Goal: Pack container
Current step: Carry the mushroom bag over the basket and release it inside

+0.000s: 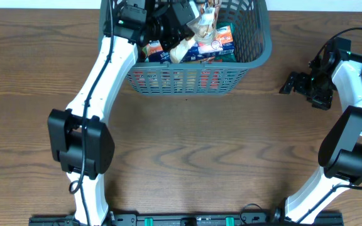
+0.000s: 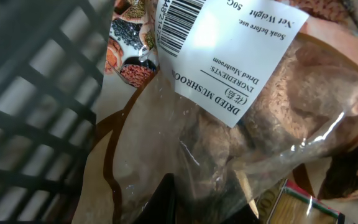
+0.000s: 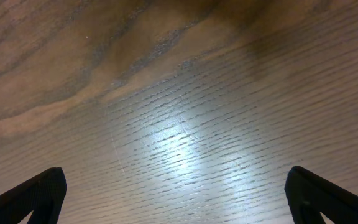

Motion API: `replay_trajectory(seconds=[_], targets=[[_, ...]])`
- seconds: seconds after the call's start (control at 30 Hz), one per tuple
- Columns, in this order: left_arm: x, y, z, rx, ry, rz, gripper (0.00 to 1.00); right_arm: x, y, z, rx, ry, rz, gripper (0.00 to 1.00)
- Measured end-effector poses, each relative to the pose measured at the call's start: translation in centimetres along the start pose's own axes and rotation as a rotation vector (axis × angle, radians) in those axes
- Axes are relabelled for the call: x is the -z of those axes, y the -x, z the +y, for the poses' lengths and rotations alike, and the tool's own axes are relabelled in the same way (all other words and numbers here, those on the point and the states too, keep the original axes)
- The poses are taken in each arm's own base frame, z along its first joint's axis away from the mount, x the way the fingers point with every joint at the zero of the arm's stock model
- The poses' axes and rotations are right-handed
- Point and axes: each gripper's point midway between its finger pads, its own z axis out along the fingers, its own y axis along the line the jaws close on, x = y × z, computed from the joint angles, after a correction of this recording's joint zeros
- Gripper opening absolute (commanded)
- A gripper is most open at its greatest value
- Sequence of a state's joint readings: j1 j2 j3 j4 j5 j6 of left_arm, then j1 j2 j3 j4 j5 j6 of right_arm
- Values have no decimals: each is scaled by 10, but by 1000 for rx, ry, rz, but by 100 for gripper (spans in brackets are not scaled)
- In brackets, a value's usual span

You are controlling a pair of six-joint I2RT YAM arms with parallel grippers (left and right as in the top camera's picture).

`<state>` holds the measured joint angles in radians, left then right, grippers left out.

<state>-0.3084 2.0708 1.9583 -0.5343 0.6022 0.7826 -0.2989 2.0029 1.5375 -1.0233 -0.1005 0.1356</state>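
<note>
The robot's left gripper should open, because the mushroom bag's lower end [image 1: 181, 51] reaches the blue-and-white packet [image 1: 222, 43] inside the basket, and the bag would settle if the gripper opened now.
The dark grey slotted basket [image 1: 264, 53] stands at the table's far middle and holds several packets. My left gripper [image 1: 182, 17] is inside it, shut on a clear bag of dried mushrooms [image 1: 192, 34] with a white label. In the left wrist view the mushroom bag [image 2: 272, 118] fills the frame, pinched between my dark fingers [image 2: 207, 205], with the basket's lattice wall [image 2: 36, 124] at the left. My right gripper [image 1: 295, 82] is open and empty over bare wood at the right. Its fingertips [image 3: 179, 196] are spread wide in the right wrist view.
Other packets lie in the basket: a blue-and-white one [image 1: 213, 43], a green one [image 1: 225, 31], and a red-edged box [image 2: 309, 208] under the mushroom bag. The brown wooden table [image 1: 187, 150] stretches in front of the basket.
</note>
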Motion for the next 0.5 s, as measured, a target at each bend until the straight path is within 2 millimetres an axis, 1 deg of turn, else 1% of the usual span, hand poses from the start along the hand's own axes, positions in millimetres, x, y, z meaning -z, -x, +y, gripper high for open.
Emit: replay_trajectory(seconds=[0.03, 0.07, 0.1, 0.13, 0.17, 0.2, 0.4, 0.5], targets=[[-1, -1, -1, 2, -3, 4, 8, 0, 0, 0, 3, 0, 0, 99], [-1, -2, -1, 2, -4, 5, 17, 0, 0, 0, 4, 0, 0, 99], [-1, -2, -1, -1, -4, 5, 32, 0, 0, 0, 5, 0, 0, 99], [0, -1, -1, -4, -3, 2, 43, 0, 0, 0, 7, 0, 0, 99], [0, 0, 0, -2, -1, 1, 73, 0, 0, 0, 8, 0, 0, 99], [0, 0, -1, -1, -3, 2, 99, 0, 0, 0, 10, 0, 0, 99], [0, -2, 0, 28, 5, 13, 99, 0, 0, 0, 14, 0, 1, 99], [1, -12, 6, 49, 44, 64, 98, 0, 0, 0, 15, 0, 0, 99]])
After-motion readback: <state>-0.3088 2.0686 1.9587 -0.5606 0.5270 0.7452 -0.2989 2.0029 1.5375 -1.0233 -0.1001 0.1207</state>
